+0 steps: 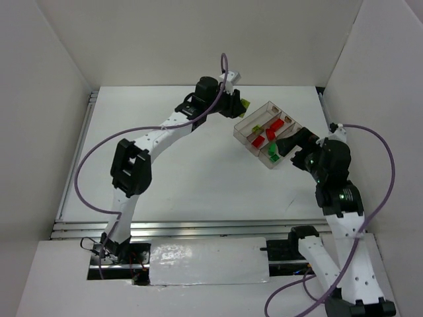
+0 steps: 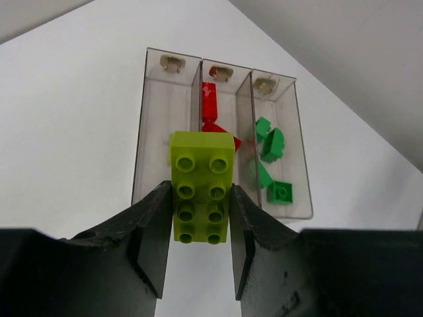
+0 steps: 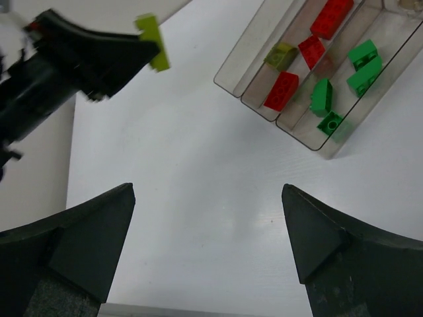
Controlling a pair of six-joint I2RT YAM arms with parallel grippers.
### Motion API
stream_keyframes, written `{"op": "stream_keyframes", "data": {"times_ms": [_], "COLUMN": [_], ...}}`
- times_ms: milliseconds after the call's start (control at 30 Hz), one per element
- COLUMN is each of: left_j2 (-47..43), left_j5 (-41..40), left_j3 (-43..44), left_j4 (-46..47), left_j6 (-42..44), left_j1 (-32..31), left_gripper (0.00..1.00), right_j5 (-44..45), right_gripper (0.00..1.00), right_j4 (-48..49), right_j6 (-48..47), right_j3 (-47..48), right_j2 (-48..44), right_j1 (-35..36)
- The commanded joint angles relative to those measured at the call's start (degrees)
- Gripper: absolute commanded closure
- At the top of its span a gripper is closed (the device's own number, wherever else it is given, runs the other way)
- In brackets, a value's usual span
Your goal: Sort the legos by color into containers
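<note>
My left gripper holds the yellow-green lego point(image 1: 246, 104) short of the trays' near end and needs to move about 4 cm outward and about 5 cm down first, as the lego would end on the tabletop if released now.
My left gripper point(image 2: 200, 191) is shut on a yellow-green lego point(image 2: 201, 185) and holds it in the air just short of the near end of the containers point(image 2: 151, 119). It also shows in the top view point(image 1: 239, 104) with the lego point(image 1: 246, 104). The three joined trays point(image 1: 246, 125) hold red legos point(image 2: 210, 109) in the middle tray and green legos point(image 2: 272, 146) in the right tray. An olive brick point(image 3: 281, 56) lies beside the red ones; I cannot tell which tray holds it. My right gripper point(image 3: 208, 191) is open and empty, above bare table next to the trays point(image 1: 289, 144).
White walls enclose the table point(image 1: 198, 172) on three sides. The right arm point(image 1: 330, 172) stands close to the trays' right side. A metal rail point(image 1: 198, 228) runs along the near edge.
</note>
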Motion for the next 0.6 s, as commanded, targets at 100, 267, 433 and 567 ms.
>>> {"op": "stream_keyframes", "data": {"times_ms": [100,267,433,567], "left_j2": [11.9,19.6,23.6,18.2], "left_j5": [1.8,2.7,1.6,-0.6], "left_j3": [14.7,17.0,20.9,17.2], "left_j4": [4.6,10.4,10.8,10.8], "left_j6": [2.7,-1.1,-2.8,-1.3], "left_j1": [-0.1,0.0,0.0,0.0], "left_gripper": [0.71,0.47,0.0,0.0], "right_j5": [-5.4,-7.3,-7.6,-7.3], "right_gripper": [0.0,0.0,0.0,0.0], "right_j4": [-6.7,-7.5,-6.7,-6.8], "right_j6": [-0.7,-1.2,-1.2,-1.9], "right_j3": [2.1,2.6,1.8,2.2], "right_j2": [-7.2,-9.1,-9.2,-8.1], "right_j1": [0.2,0.3,0.3,0.3]}}
